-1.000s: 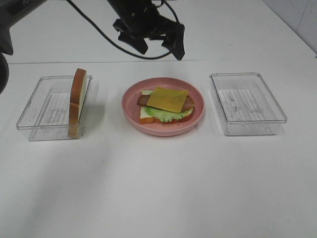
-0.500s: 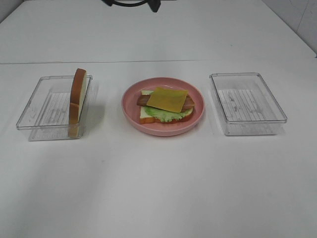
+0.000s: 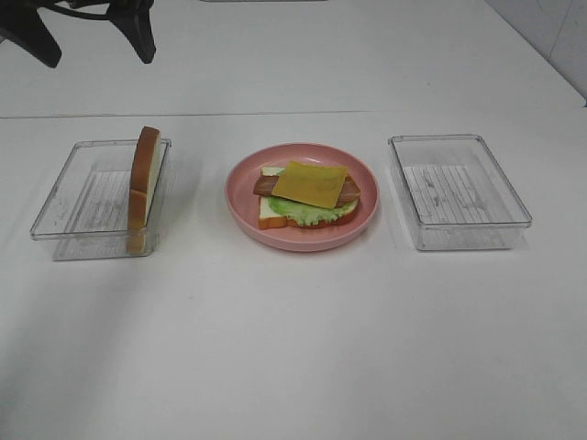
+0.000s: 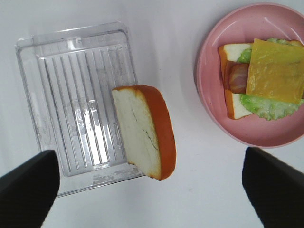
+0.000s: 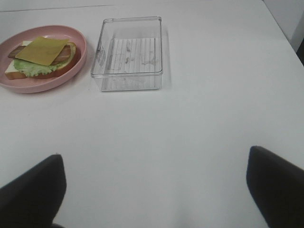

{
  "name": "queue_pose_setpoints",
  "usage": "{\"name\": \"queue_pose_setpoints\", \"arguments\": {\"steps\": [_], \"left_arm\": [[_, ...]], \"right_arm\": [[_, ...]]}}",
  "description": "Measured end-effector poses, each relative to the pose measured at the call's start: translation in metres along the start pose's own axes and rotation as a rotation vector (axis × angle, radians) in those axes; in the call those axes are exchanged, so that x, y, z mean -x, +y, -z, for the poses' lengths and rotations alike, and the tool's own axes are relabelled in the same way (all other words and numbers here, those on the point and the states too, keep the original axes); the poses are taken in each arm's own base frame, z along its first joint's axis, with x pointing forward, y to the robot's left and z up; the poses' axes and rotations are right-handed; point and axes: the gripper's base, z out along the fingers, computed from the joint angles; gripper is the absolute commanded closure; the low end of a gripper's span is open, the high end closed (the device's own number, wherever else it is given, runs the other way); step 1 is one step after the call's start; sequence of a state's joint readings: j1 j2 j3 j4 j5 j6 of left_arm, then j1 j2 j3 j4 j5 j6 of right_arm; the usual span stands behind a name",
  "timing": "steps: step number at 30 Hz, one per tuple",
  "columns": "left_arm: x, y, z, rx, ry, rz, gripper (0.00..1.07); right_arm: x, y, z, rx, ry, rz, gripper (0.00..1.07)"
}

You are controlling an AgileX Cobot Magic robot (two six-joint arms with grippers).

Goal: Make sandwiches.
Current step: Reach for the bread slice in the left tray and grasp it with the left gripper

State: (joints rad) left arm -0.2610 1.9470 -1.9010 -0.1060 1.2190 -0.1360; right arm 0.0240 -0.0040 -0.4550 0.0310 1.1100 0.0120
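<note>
My left gripper is to grab the second bread slice next by its orange-brown crust edge (image 3: pixel 142 176), as it needs to top the open sandwich (image 3: pixel 310 194).
A pink plate (image 3: pixel 367 215) in the middle holds an open sandwich: a white bread slice (image 3: pixel 271 213), green lettuce (image 3: pixel 307 214), reddish-brown bacon (image 3: pixel 264 186) and a yellow cheese slice (image 3: pixel 310 183) on top. A second bread slice (image 3: pixel 144 179) with orange-brown crust stands on edge in the left clear container (image 3: pixel 78 197). It also shows in the left wrist view (image 4: pixel 145 130). My left gripper (image 3: pixel 92 37) is open and empty, high above and behind that container, looking down on it (image 4: pixel 152 199). My right gripper (image 5: pixel 154 190) is open and empty, high over bare table and out of the high view.
A clear container (image 3: pixel 459 192) with nothing in it stands right of the plate and shows in the right wrist view (image 5: pixel 128 52). The plate shows there too (image 5: pixel 78 59). The white table (image 3: pixel 293 348) stretches toward the front.
My left arm has moved from behind the plate to the left and a little up, above the container with the bread slice. Nothing on the table moved.
</note>
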Motion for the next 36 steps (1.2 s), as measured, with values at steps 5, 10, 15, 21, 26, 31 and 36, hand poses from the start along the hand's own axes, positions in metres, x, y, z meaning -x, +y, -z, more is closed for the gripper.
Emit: {"name": "queue_pose_setpoints", "arguments": {"steps": [5,10,15,21,26,31,36], "left_arm": [[0.0,0.003,-0.029,-0.016,0.066,0.024,0.06],[-0.001,0.004,-0.06,-0.023,0.133,0.039,0.06],[-0.005,0.007,-0.096,-0.012,0.209,0.048,0.06],[-0.008,0.003,-0.106,-0.01,0.231,0.036,0.06],[-0.011,0.0,-0.118,-0.007,0.257,0.025,0.06],[-0.015,0.002,-0.134,0.02,0.288,0.005,0.06],[-0.017,0.002,-0.141,0.046,0.302,-0.016,0.06]], "right_arm": [[0.0,0.0,0.0,0.0,0.0,0.0,0.11],[0.0,0.0,0.0,0.0,0.0,0.0,0.11],[0.0,0.0,0.0,0.0,0.0,0.0,0.11],[0.0,0.0,0.0,0.0,0.0,0.0,0.11],[0.0,0.0,0.0,0.0,0.0,0.0,0.11],[0.0,0.0,0.0,0.0,0.0,0.0,0.11],[0.0,0.0,0.0,0.0,0.0,0.0,0.11]]}}
